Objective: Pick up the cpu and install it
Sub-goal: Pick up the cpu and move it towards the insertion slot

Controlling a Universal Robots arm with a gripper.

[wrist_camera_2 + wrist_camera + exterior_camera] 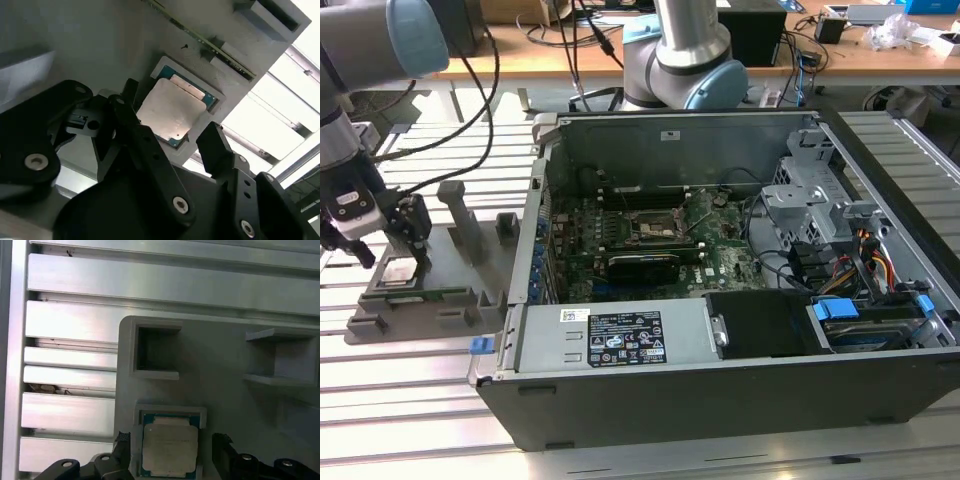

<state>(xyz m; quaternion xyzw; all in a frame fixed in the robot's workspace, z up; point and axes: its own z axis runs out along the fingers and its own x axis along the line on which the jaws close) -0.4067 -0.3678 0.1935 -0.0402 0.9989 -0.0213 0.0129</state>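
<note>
The gripper next needs to grab the cpu by its opposite side edges to pick it up, since the grey holder's hollow leaves room for the fingers there.
The cpu (pixel 400 272) lies flat in a square recess of a grey holder (pixel 455 300) at the exterior view's left, outside the computer case. Its silvery top plate with a green rim shows in both wrist views (pixel 167 110) (pixel 169 447). My gripper (pixel 392 250) hangs just above it, open, with one black finger (pixel 127 102) on each side of the recess (pixel 222 445). The fingers are apart from the chip. The dark socket frame (pixel 655 228) sits in the middle of the motherboard inside the case.
The open computer case (pixel 720 380) fills the middle and the exterior view's right, with cables and drive bays inside. A thin green memory strip (pixel 420 295) lies in the holder beside the chip. Grey posts (pixel 460 215) rise from the holder. My arm's base (pixel 690 60) stands behind the case.
</note>
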